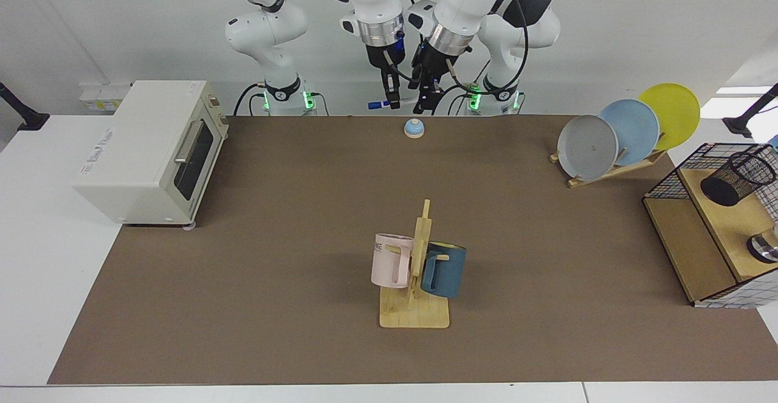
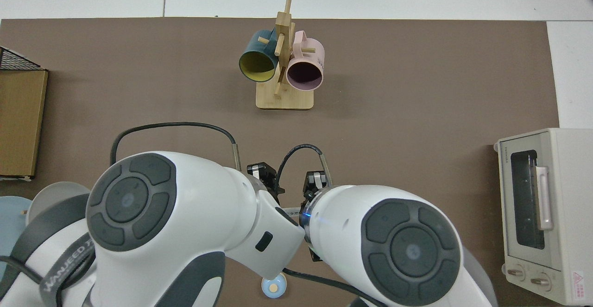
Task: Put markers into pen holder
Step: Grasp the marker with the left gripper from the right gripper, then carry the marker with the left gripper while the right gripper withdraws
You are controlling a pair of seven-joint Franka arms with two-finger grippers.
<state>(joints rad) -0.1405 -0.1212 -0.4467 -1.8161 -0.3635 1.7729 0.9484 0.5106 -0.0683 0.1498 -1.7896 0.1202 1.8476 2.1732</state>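
The marker is in my right gripper, held beside its blue cap, so my left gripper should grab it by its free white end (image 1: 409, 99) next.
In the facing view my right gripper (image 1: 389, 94) hangs above the table's far edge, shut on the marker (image 1: 375, 104), which lies level; only its blue cap shows past the fingers. My left gripper (image 1: 427, 100) is close beside it, open, with its fingers around the marker's white end. From above, both arms cover the grippers, and only a white sliver of the marker (image 2: 293, 211) shows between them. The pen holder (image 1: 738, 178), a black mesh cup, leans on a wooden shelf at the far right, well away from both grippers.
A wire-grid basket (image 1: 668, 175) encloses the shelf. A plate rack (image 1: 626, 132) stands behind it. A small blue bell (image 1: 414, 127) sits just under the grippers. A mug tree (image 1: 416, 269) holds a pink and a blue mug mid-table. A toaster oven (image 1: 152, 148) stands at the left.
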